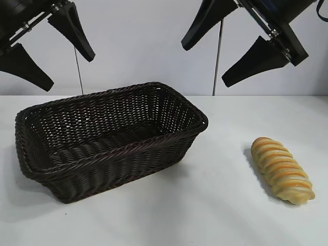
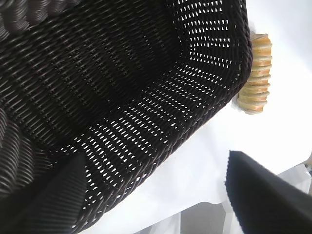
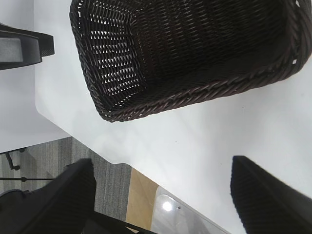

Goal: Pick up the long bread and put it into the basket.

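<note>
The basket spreads far wider than my open fingers, so my left gripper should grab it by its thin braided rim (image 1: pixel 21 134) next.
The long bread (image 1: pixel 282 169), a golden loaf with orange-brown stripes, lies on the white table to the right of the basket (image 1: pixel 118 164). The dark woven basket stands left of centre with nothing inside. Both grippers hang high above the table. My left gripper (image 1: pixel 69 72) is open above the basket's left end, and its wrist view looks down into the basket (image 2: pixel 146 122) with the bread (image 2: pixel 256 73) just beyond the far rim. My right gripper (image 1: pixel 205 65) is open above the gap between basket and bread. Its wrist view shows the basket (image 3: pixel 185 97) but not the bread.
The white table (image 1: pixel 205 205) reaches from basket to bread and forward to the front edge. In the right wrist view the table's edge (image 3: pixel 78 141) shows, with grey floor below it. Thin dark seams run down the white wall behind the table.
</note>
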Action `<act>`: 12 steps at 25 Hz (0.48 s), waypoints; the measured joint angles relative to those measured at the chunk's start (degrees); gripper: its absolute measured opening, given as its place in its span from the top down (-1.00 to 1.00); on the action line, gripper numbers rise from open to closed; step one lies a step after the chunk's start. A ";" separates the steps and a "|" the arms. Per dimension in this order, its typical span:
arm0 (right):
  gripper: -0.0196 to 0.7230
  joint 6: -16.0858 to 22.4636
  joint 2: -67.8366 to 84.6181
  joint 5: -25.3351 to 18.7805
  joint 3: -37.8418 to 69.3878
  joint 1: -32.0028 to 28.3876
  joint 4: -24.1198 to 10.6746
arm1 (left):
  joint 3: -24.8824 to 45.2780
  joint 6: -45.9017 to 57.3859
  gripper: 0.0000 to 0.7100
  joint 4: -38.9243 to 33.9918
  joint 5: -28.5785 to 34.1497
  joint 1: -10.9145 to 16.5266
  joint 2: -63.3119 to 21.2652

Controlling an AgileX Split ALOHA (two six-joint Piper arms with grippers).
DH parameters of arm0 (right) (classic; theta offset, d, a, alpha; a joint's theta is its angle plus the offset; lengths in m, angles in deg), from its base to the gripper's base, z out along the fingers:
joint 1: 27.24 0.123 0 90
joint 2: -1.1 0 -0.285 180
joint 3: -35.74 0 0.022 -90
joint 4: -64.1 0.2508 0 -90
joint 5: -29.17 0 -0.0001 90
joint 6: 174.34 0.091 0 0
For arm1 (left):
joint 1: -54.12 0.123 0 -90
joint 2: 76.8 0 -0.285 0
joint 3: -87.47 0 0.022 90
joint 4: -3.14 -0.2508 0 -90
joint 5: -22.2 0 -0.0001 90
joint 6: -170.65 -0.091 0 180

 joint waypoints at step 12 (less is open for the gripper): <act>-0.50 0.00 0.00 0.02 0.00 0.00 0.00 | -2.01 -0.46 -0.61 -1.16 4.51 0.64 -0.10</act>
